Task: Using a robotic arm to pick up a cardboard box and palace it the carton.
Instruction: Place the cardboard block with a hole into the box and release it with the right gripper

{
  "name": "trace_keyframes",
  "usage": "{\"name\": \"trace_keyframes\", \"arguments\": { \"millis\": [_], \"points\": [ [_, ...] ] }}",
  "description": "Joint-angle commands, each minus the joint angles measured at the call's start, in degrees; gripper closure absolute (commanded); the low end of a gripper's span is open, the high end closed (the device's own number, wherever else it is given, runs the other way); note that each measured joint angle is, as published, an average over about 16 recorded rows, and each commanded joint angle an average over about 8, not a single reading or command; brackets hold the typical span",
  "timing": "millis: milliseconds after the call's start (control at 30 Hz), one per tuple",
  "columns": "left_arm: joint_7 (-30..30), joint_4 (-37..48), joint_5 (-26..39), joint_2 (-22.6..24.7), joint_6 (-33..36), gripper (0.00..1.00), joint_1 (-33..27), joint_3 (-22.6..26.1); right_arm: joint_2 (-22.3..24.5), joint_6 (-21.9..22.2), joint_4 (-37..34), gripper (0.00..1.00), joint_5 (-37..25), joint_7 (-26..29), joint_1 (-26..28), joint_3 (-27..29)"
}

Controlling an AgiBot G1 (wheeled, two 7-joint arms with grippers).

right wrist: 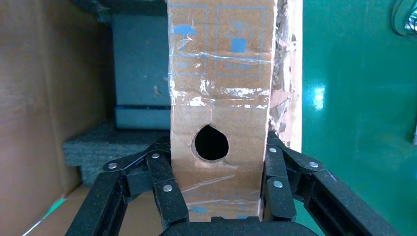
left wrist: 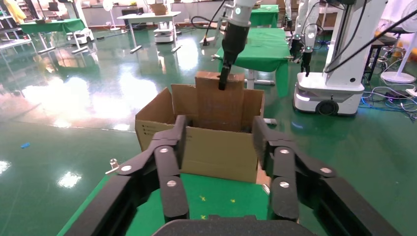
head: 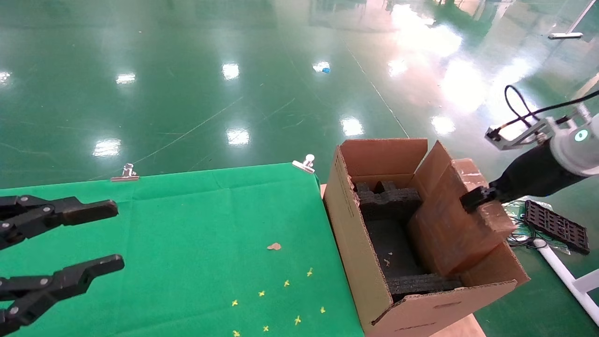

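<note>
My right gripper holds the slim box with its lower end above the carton's black bottom, so it should lower the box farther in before letting go.
The large brown carton (head: 355, 243) stands open just past the right end of the green table, with black foam blocks (head: 388, 201) lining it. My right gripper (head: 475, 196), on the white arm with the black wrist, is shut on the slim cardboard box (head: 449, 220). The box is tilted, its lower end inside the carton and its upper end above the right rim. In the right wrist view the fingers (right wrist: 164, 191) clamp both sides of the taped box (right wrist: 221, 98) at its round hole. My left gripper (head: 117, 235) is open and empty over the table's left side.
The green cloth table (head: 187, 234) has metal clips (head: 125, 173) (head: 305, 164) on its far edge, a brown scrap (head: 274, 246) and several yellow marks. A black tray (head: 557, 224) and a white frame lie on the floor right of the carton.
</note>
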Motion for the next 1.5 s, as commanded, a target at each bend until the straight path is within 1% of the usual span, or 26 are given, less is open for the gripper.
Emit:
{"name": "trace_keyframes", "arguments": {
  "millis": [33, 367, 533, 667, 700, 933, 967, 1500],
  "points": [
    [0.0, 0.0, 0.0, 0.0, 0.0, 0.0, 0.0, 0.0, 0.0, 0.8, -0.2, 1.0, 0.3, 0.2, -1.4, 0.0],
    [0.0, 0.0, 0.0, 0.0, 0.0, 0.0, 0.0, 0.0, -2.2, 7.2, -2.6, 1.0, 2.9, 0.1, -9.7, 1.1],
    [0.0, 0.0, 0.0, 0.0, 0.0, 0.0, 0.0, 0.1, -3.5, 11.2, -4.1, 1.0, 4.3, -0.8, -14.3, 1.9],
    [0.0, 0.0, 0.0, 0.0, 0.0, 0.0, 0.0, 0.1, -4.2, 13.2, -5.5, 1.0, 5.4, -2.1, -17.2, 2.5],
    [0.0, 0.0, -0.1, 0.0, 0.0, 0.0, 0.0, 0.1, -4.4, 13.5, -5.9, 0.95, 5.7, -2.5, -17.7, 2.7],
    [0.1, 0.0, -0.1, 0.0, 0.0, 0.0, 0.0, 0.1, -5.1, 14.0, -8.6, 0.08, 7.1, -5.0, -19.3, 3.6],
    [0.1, 0.0, -0.1, 0.0, 0.0, 0.0, 0.0, 0.1, -5.3, 13.9, -8.9, 0.0, 7.3, -5.3, -19.4, 3.7],
    [0.1, 0.0, -0.1, -0.1, -0.1, 0.0, 0.0, 0.2, -7.0, 11.9, -13.9, 0.0, 8.2, -7.9, -19.3, 4.3]
  ]
}}
